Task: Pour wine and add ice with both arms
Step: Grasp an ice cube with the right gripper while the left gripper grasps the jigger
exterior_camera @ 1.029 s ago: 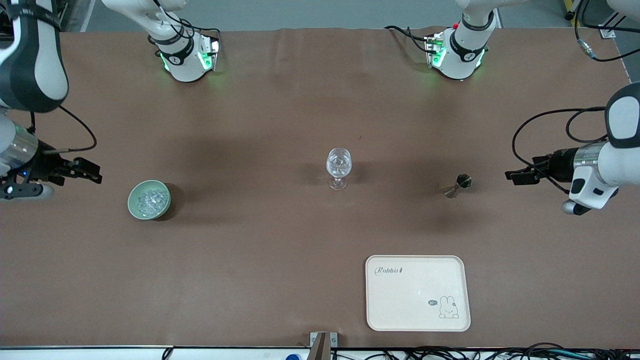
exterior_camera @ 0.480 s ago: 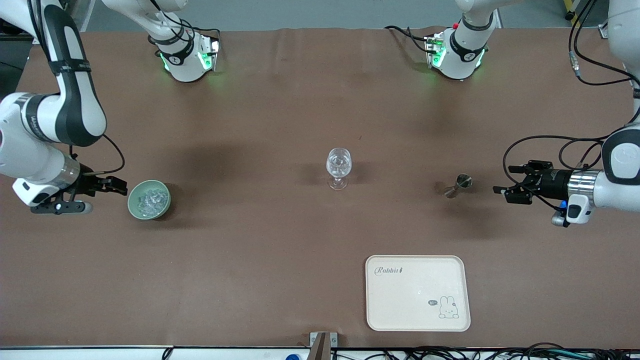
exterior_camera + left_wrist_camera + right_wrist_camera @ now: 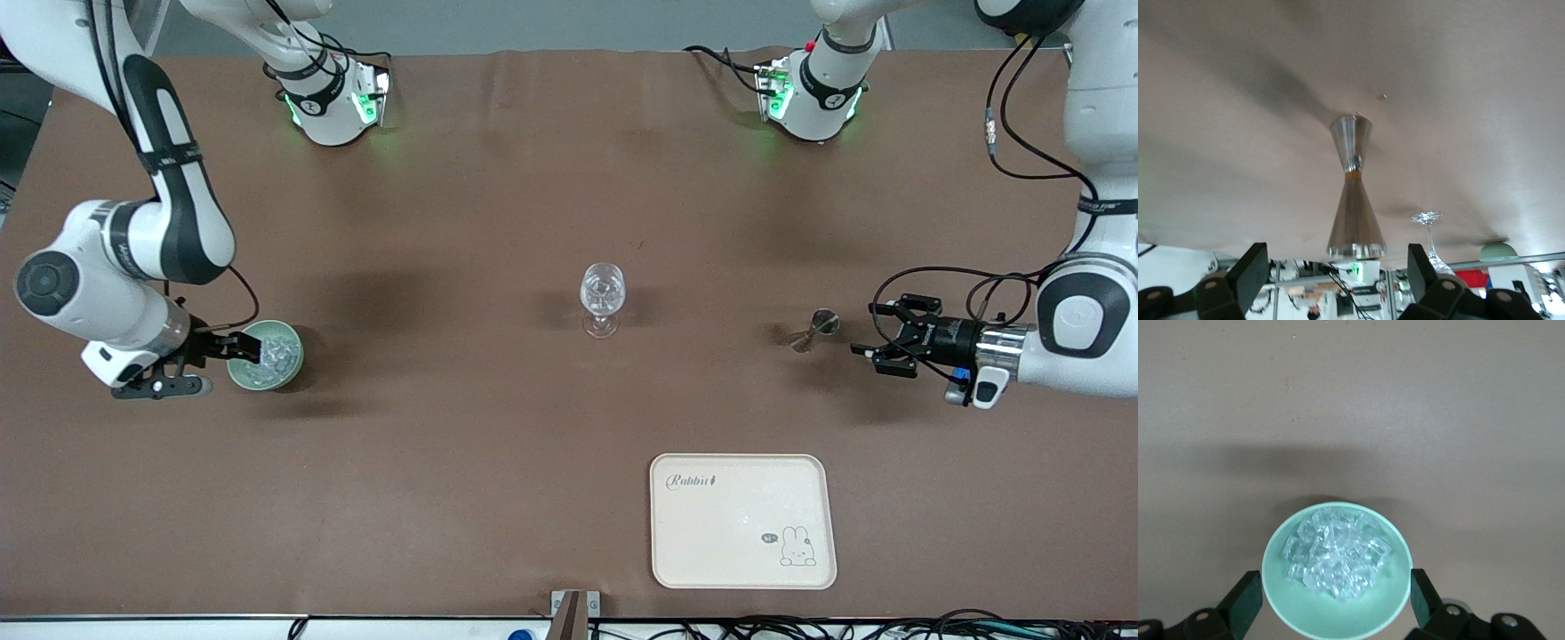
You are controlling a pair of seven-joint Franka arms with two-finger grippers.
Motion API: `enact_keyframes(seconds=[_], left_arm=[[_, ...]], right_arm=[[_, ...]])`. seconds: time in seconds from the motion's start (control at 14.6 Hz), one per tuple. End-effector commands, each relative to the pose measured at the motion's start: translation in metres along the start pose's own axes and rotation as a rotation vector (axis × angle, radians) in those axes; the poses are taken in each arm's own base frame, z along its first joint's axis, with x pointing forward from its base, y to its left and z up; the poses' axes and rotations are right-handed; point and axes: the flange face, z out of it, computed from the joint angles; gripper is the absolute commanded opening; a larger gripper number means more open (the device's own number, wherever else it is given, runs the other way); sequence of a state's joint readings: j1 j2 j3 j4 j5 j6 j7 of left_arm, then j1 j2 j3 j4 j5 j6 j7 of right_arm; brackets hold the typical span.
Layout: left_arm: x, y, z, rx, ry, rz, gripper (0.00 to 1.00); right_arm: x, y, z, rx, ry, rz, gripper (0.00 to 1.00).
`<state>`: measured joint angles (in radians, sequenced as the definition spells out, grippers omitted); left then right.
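Note:
The wine glass [image 3: 602,298] is to get ice, so my right gripper next needs to pinch an ice cube [image 3: 276,358] by its sides and add it.
A wine glass [image 3: 602,298] stands at the table's middle, with clear glinting bits in its bowl. A green bowl [image 3: 294,358] holding ice [image 3: 276,354] sits toward the right arm's end. My right gripper [image 3: 244,348] is open at the bowl's rim; in the right wrist view its fingers [image 3: 1245,600] straddle the bowl [image 3: 1338,620] and the ice [image 3: 1338,557]. A metal jigger [image 3: 813,330] stands toward the left arm's end. My left gripper [image 3: 864,331] is open just beside it, apart from it. In the left wrist view the jigger [image 3: 1353,193] stands ahead of the open left gripper [image 3: 1336,273].
A cream tray [image 3: 742,520] with a rabbit drawing lies nearer the front camera than the jigger. Both arm bases stand along the table's farther edge. The left wrist view also shows the wine glass [image 3: 1429,233] and the green bowl [image 3: 1498,251] farther off.
Both arms have swung in from the table's ends. The right gripper has come to the bowl's rim. The left gripper has come close to the jigger.

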<state>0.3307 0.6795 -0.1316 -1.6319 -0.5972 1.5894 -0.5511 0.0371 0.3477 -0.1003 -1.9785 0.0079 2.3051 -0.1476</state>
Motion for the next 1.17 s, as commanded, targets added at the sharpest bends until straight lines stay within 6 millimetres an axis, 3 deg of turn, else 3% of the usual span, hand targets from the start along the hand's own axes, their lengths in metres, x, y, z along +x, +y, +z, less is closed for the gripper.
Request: enact_keyframes(seconds=[0.0, 0.62, 0.82, 1.1], left_arm=[[0.016, 0.002, 0.008, -0.042, -0.032, -0.032, 0.91], [0.062, -0.001, 0.053, -0.136, -0.126, -0.111, 0.83], [0.067, -0.005, 0.061, -0.140, -0.143, -0.126, 0.80], [0.066, -0.008, 0.070, -0.127, -0.166, -0.133, 0.77]], right_arm=[[-0.007, 0.000, 0.018, 0.004, 0.010, 0.000, 0.97], [-0.026, -0.004, 0.055, 0.007, -0.028, -0.002, 0.77], [-0.029, -0.006, 0.061, 0.008, -0.042, -0.005, 0.69], [-0.028, -0.012, 0.062, 0.008, -0.044, -0.015, 0.65]])
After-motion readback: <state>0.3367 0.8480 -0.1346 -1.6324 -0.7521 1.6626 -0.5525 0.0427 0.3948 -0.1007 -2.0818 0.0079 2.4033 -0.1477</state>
